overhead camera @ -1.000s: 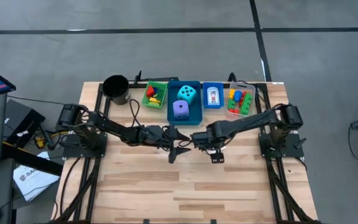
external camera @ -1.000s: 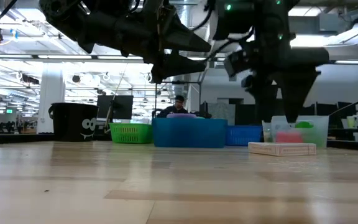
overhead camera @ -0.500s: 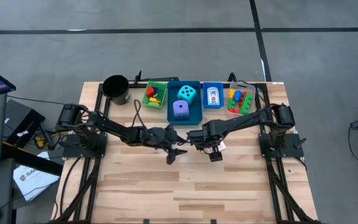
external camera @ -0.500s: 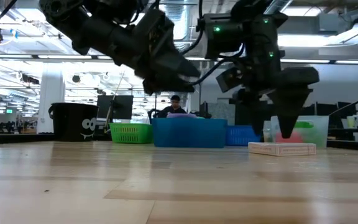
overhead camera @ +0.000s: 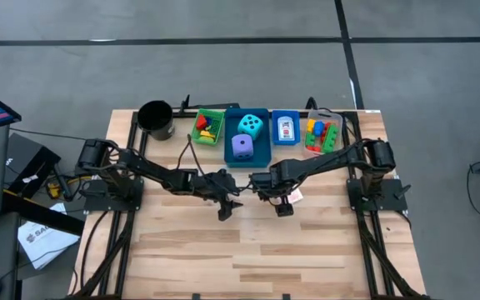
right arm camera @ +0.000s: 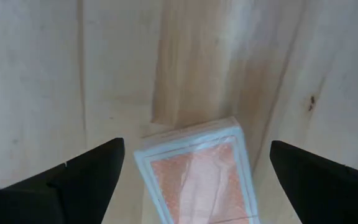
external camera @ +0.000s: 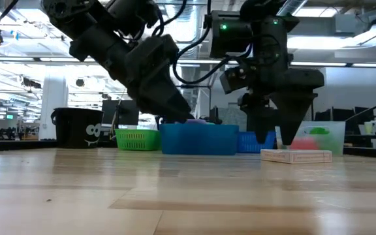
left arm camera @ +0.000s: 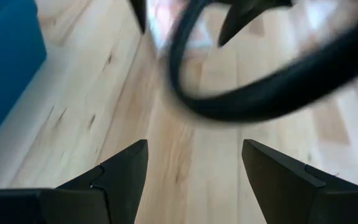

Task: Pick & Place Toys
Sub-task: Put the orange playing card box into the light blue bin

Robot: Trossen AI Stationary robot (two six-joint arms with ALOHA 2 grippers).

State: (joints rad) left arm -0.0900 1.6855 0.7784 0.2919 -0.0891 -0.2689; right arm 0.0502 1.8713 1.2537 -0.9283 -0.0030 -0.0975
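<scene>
I need to lower my right gripper before it closes on the card pack (overhead camera: pixel 294 196). My fingertips are above the pack, so they would miss it if I closed now.
A pack of playing cards (right arm camera: pixel 197 177), with a pink back and a white rim, lies flat on the wooden table (overhead camera: pixel 248 250). It also shows in the low view (external camera: pixel 296 155) and the high view (overhead camera: pixel 295 197). My right gripper (right arm camera: pixel 197 171) hangs open just above the pack, pointing down, with a finger off either side of it and touching nothing. My left gripper (overhead camera: pixel 226 208) is open and slants down at bare table beside the right one; in its wrist view (left arm camera: pixel 194 171) nothing lies between its fingers. The dice and bricks sit in bins at the far edge.
Along the far edge stand a black cup (overhead camera: pixel 156 119), a green bin (overhead camera: pixel 207 125) with bricks, a blue bin (overhead camera: pixel 247 137) holding a cyan die (overhead camera: pixel 251 126) and a purple die (overhead camera: pixel 241 147), a small blue bin (overhead camera: pixel 286 127) and a clear bin (overhead camera: pixel 322 133) with bricks. Bare wood lies toward the near edge.
My left gripper has tipped from nearly level to slanting down and has sunk toward the table. My right gripper has come down and gone a little toward the table's left, ending over the card pack. The pack has not moved.
</scene>
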